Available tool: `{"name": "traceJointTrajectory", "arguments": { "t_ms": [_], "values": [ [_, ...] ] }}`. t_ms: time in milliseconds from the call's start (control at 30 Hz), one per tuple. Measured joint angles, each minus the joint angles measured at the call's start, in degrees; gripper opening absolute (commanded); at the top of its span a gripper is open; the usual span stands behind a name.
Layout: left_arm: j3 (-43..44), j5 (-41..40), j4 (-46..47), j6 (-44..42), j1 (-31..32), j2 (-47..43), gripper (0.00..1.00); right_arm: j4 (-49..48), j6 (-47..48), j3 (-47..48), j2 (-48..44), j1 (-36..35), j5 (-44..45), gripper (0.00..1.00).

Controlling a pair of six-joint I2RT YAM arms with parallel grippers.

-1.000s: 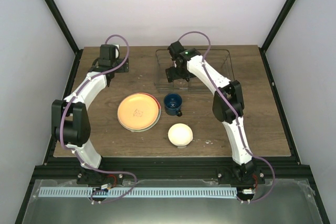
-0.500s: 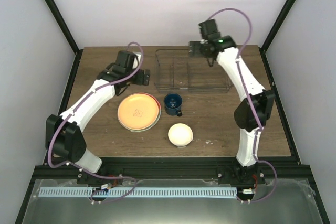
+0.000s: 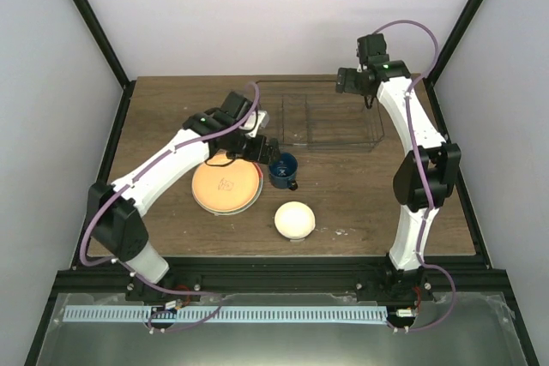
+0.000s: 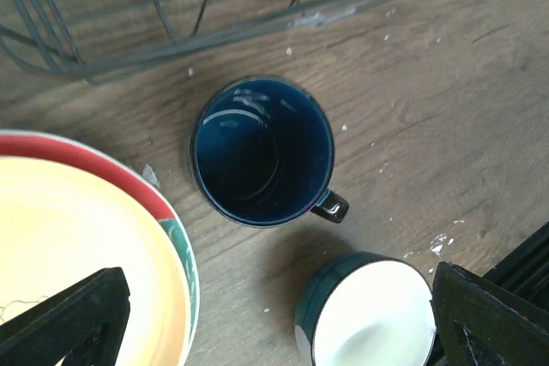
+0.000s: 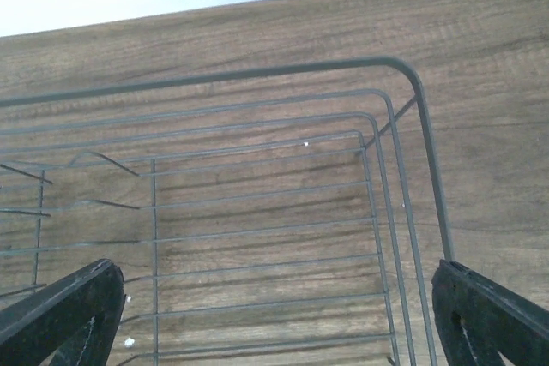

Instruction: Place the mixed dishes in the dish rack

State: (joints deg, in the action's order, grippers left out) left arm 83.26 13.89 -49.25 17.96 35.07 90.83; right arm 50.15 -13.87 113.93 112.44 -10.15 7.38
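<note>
My left gripper grabs the dark blue mug by its rim, away from the handle [image 3: 272, 163] [image 4: 202, 126], next, so the handle stays free for handing over.
An orange-yellow plate [image 3: 226, 186] lies stacked on the red-and-teal floral plate [image 4: 165, 212], of which only the rim shows. To their right stands the dark blue mug [image 3: 282, 169], upright, its handle toward the near right. The cream-white bowl [image 3: 294, 220] sits nearer the front. My left gripper [image 3: 260, 150] hovers open just above and left of the mug [image 4: 262, 152], with nothing between its fingers [image 4: 69, 323]. Over the back right corner of the wire dish rack [image 3: 334, 148], my right gripper [image 3: 358, 87] stands open and empty. The rack [image 5: 257, 72] holds no dishes.
Everything rests on a brown wooden table [image 3: 429, 186] framed by black posts and white walls. In the left wrist view the bowl [image 4: 369, 319] shows a dark green outside and lies close to the mug's handle [image 4: 332, 206].
My left arm swung right and toward the front, from the back left to the mug. My right arm moved from the rack's left part to its back right corner. Both grippers stayed open.
</note>
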Motion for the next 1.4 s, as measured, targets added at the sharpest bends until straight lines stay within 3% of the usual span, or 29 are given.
{"name": "traceJointTrajectory", "arguments": {
  "t_ms": [267, 567, 800, 900, 1067, 1300, 1400],
  "values": [
    [0.0, 1.9, -1.9, 0.7, 0.0, 8.7, 0.95, -0.4, 0.1, -4.7, -5.0, 1.4, -0.1, 1.00],
    [-0.1, 3.3, 0.9, 0.4, 0.0, 12.2, 0.95, -0.6, 0.0, -8.3, -13.7, 2.8, 0.1, 1.00],
    [1.6, 3.1, 1.6, -0.9, 0.0, 18.4, 0.92, -0.1, -0.1, -11.0, -14.9, 2.8, 0.1, 1.00],
    [2.8, 2.8, 1.8, -1.4, 0.0, 20.2, 0.86, 0.2, -0.1, -11.9, -15.0, 2.8, 0.2, 1.00],
    [5.2, 2.6, 2.5, -2.0, 0.0, 21.9, 0.66, 0.3, 0.0, -13.7, -15.8, 2.8, 0.2, 1.00],
    [6.5, 2.4, 3.4, -2.1, 0.0, 23.9, 0.52, 0.4, 0.3, -14.8, -16.2, 2.8, 0.2, 1.00],
    [6.5, 2.3, 3.4, -2.2, 0.0, 24.0, 0.40, 0.3, 0.7, -14.8, -16.2, 2.8, 0.2, 1.00]
  ]
}}
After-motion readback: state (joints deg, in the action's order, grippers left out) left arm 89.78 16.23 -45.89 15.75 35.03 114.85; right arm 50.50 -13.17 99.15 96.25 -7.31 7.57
